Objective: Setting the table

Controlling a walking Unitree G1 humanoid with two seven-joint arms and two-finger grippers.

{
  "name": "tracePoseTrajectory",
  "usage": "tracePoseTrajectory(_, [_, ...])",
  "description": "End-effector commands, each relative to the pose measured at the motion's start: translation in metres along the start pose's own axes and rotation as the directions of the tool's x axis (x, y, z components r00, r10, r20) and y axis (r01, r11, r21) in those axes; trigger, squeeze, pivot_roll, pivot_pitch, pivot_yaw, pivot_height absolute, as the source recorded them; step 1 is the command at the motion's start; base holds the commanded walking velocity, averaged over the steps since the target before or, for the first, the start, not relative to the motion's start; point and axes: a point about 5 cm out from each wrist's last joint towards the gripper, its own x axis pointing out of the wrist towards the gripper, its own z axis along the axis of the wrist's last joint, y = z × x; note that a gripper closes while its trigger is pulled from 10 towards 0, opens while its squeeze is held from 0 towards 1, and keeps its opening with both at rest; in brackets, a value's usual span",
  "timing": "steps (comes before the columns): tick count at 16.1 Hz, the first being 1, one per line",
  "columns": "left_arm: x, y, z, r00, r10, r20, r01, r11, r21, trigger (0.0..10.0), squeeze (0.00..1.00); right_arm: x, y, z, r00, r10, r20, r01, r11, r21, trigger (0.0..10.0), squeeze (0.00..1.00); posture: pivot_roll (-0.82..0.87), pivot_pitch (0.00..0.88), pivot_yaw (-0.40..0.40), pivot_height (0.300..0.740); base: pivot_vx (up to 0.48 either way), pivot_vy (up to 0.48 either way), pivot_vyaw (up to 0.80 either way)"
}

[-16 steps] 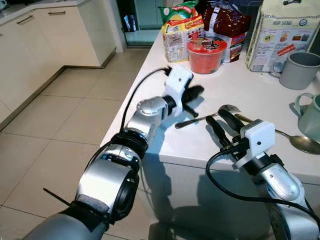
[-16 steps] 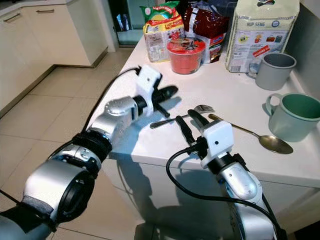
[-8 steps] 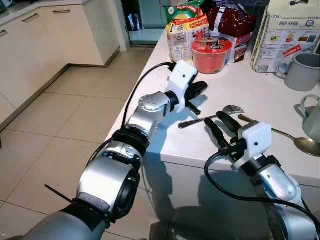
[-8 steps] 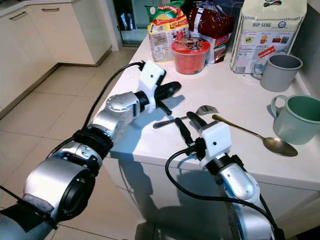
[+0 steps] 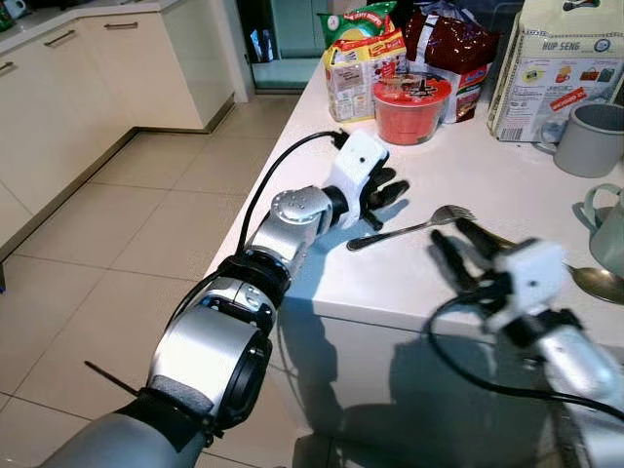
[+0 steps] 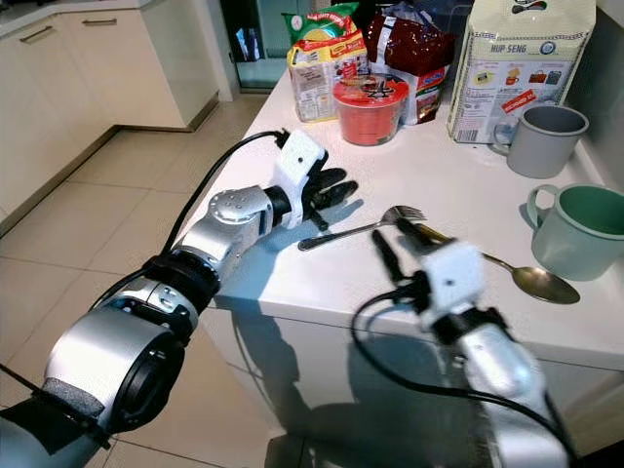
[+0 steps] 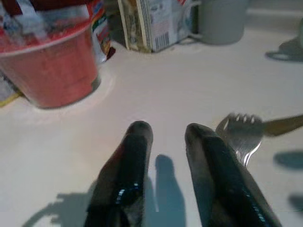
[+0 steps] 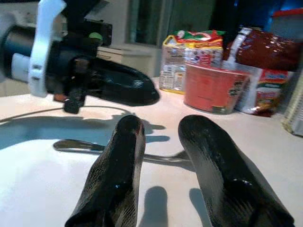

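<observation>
My left gripper is to grab the fork by its slim handle (image 5: 395,234) (image 7: 245,161) next, because the fork's teeth spread out at one end beside the spoon.
A silver fork (image 6: 361,232) lies on the white counter (image 6: 439,185), tines toward the right. A long spoon (image 6: 531,280) rests to its right, its bowl near the front edge. My left gripper (image 5: 385,190) hovers low just behind the fork's handle end, open with nothing between its fingers (image 7: 135,142); the fork's tines (image 7: 241,135) lie beside it. My right gripper (image 6: 392,234), blurred, is open just in front of the fork's tines, and the fork handle (image 8: 80,146) lies across beyond its fingertips.
A green mug (image 6: 575,229) and a grey mug (image 6: 541,136) stand at the right. A red noodle cup (image 6: 366,105), snack packets (image 6: 317,58) and a cracker bag (image 6: 517,68) crowd the back. The counter's left edge drops to a tiled floor (image 5: 127,224).
My right arm has swung right. My left gripper has shifted slightly right and down, closer to the fork's handle.
</observation>
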Motion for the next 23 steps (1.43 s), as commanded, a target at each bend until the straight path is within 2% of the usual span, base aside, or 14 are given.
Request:
tracePoseTrajectory(1, [-0.004,0.003,-0.007,0.999,0.009,-0.031,-0.009,1.000,0.009,10.0,1.00,-0.005,-0.006,0.010,1.000,-0.002,0.027,0.002,1.000,0.009,10.0,0.00,-0.18,0.000,0.149,0.740,0.000,0.000,0.00])
tracePoseTrajectory(2, [-0.004,0.003,-0.008,0.999,0.011,-0.036,-0.010,1.000,0.008,10.0,1.00,-0.008,-0.011,0.012,0.999,-0.014,0.035,0.013,1.000,0.009,10.0,0.00,-0.19,0.000,0.151,0.740,0.000,0.000,0.00])
tracePoseTrajectory(4, [-0.005,0.003,-0.015,0.998,0.012,-0.069,-0.012,1.000,0.008,10.0,1.00,-0.020,-0.030,0.016,0.997,-0.062,0.037,0.062,0.998,0.005,10.0,0.00,-0.20,0.000,0.163,0.740,0.000,0.000,0.00])
tracePoseTrajectory(6, [-0.007,0.001,-0.024,0.994,0.014,-0.107,-0.013,1.000,0.005,10.0,1.00,-0.019,-0.045,0.027,0.990,-0.123,0.074,0.124,0.992,-0.016,10.0,0.00,-0.21,0.000,0.169,0.740,0.000,0.000,0.00])
tracePoseTrajectory(7, [-0.007,0.000,-0.026,0.993,0.005,-0.117,-0.005,1.000,0.003,10.0,1.00,-0.018,-0.048,0.031,0.987,-0.132,0.089,0.134,0.991,-0.021,10.0,0.00,-0.21,0.000,0.169,0.740,0.000,0.000,0.00])
tracePoseTrajectory(12, [-0.006,-0.004,-0.031,0.991,-0.015,-0.132,0.014,1.000,-0.007,10.0,1.00,-0.011,-0.047,0.037,0.986,-0.121,0.113,0.124,0.992,-0.022,10.0,0.00,-0.20,0.000,0.165,0.740,0.000,0.000,0.00])
tracePoseTrajectory(19, [-0.005,-0.008,-0.032,0.991,-0.027,-0.131,0.025,1.000,-0.014,10.0,1.00,0.000,-0.037,0.035,0.990,-0.072,0.120,0.073,0.997,-0.009,10.0,0.00,-0.19,0.000,0.149,0.740,0.000,0.000,0.00])
tracePoseTrajectory(21, [-0.003,-0.013,-0.035,0.987,-0.072,-0.146,0.068,0.997,-0.028,10.0,1.00,0.001,-0.037,0.035,0.991,-0.068,0.117,0.071,0.997,-0.015,10.0,0.00,-0.19,0.000,0.149,0.740,0.000,0.000,0.00])
tracePoseTrajectory(22, [-0.001,-0.017,-0.035,0.985,-0.092,-0.143,0.086,0.995,-0.047,10.0,0.00,0.001,-0.037,0.035,0.991,-0.066,0.117,0.068,0.998,-0.017,10.0,0.00,-0.18,0.000,0.147,0.740,0.000,0.000,0.00])
tracePoseTrajectory(23, [0.002,-0.020,-0.032,0.988,-0.099,-0.122,0.090,0.993,-0.081,10.0,0.00,0.002,-0.036,0.035,0.991,-0.061,0.117,0.064,0.998,-0.018,10.0,0.00,-0.18,0.000,0.146,0.740,0.000,0.000,0.00])
